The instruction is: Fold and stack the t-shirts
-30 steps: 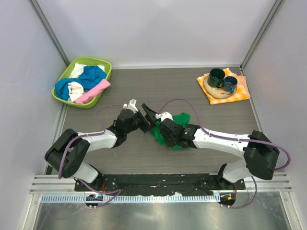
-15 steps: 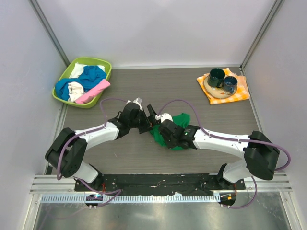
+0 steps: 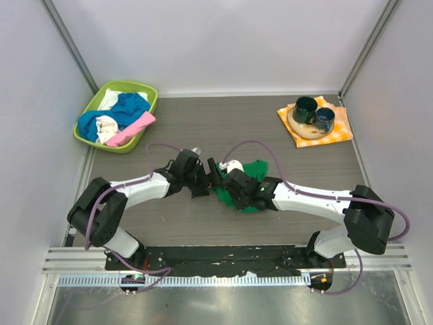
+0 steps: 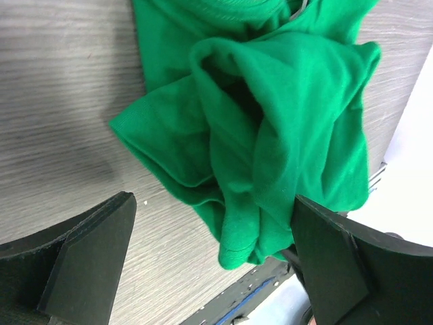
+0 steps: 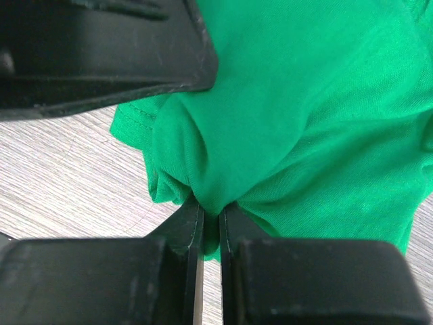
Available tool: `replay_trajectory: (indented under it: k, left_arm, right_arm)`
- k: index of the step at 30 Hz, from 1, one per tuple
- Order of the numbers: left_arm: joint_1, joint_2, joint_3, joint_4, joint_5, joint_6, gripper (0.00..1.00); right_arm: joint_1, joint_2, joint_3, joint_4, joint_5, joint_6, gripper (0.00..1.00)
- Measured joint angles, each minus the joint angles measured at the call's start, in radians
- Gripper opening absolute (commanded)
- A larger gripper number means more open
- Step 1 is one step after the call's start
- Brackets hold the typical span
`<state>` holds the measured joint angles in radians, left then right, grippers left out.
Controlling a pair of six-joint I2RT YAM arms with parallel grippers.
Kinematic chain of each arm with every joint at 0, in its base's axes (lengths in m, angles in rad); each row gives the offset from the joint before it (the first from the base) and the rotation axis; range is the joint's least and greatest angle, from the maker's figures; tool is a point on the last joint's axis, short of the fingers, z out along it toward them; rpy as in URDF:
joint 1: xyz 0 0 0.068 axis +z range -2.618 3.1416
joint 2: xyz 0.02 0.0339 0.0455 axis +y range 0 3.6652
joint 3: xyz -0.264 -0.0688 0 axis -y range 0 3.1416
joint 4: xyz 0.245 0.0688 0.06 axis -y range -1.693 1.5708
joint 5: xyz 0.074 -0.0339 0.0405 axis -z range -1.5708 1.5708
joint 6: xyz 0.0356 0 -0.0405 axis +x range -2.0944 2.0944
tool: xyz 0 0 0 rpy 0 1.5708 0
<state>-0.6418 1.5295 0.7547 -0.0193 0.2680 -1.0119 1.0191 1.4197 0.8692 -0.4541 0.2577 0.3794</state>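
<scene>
I should next grab the green t-shirt's crumpled near end across its bunched folds with my left gripper, to drag it over the table for stacking.
The green t-shirt (image 3: 252, 172) lies bunched on the table's middle, mostly under my right arm. It fills the left wrist view (image 4: 270, 115) and the right wrist view (image 5: 298, 101). My right gripper (image 5: 210, 220) is shut on a fold of the green cloth; in the top view it sits at the shirt's left edge (image 3: 218, 177). My left gripper (image 4: 216, 261) is open, its fingers (image 4: 88, 257) wide on either side of the shirt's crumpled near end, not touching it; in the top view (image 3: 206, 181) it meets the right gripper. Blue, white and pink shirts (image 3: 118, 118) lie in the basket.
The lime-green basket (image 3: 143, 88) stands at the back left. An orange-and-white checkered cloth (image 3: 338, 132) at the back right carries a plate with two dark mugs (image 3: 312, 114). Purple cables loop over both arms.
My left gripper has moved right and a little nearer, closing in on the green shirt's left end beside the right gripper. The right gripper keeps its hold and has barely moved.
</scene>
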Motion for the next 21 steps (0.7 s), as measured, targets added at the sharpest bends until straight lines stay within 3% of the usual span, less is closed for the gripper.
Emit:
replay_trajectory:
  k: [6, 21]
  left_arm:
    - [0.0, -0.003, -0.075, 0.05, 0.023, -0.021, 1.0]
    - [-0.044, 0.077, -0.203, 0.492, 0.058, -0.222, 1.0]
  right_arm:
    - [0.0, 0.0, 0.0, -0.002, -0.006, 0.0, 0.01]
    - [0.0, -0.011, 0.019, -0.03, -0.017, 0.0, 0.01]
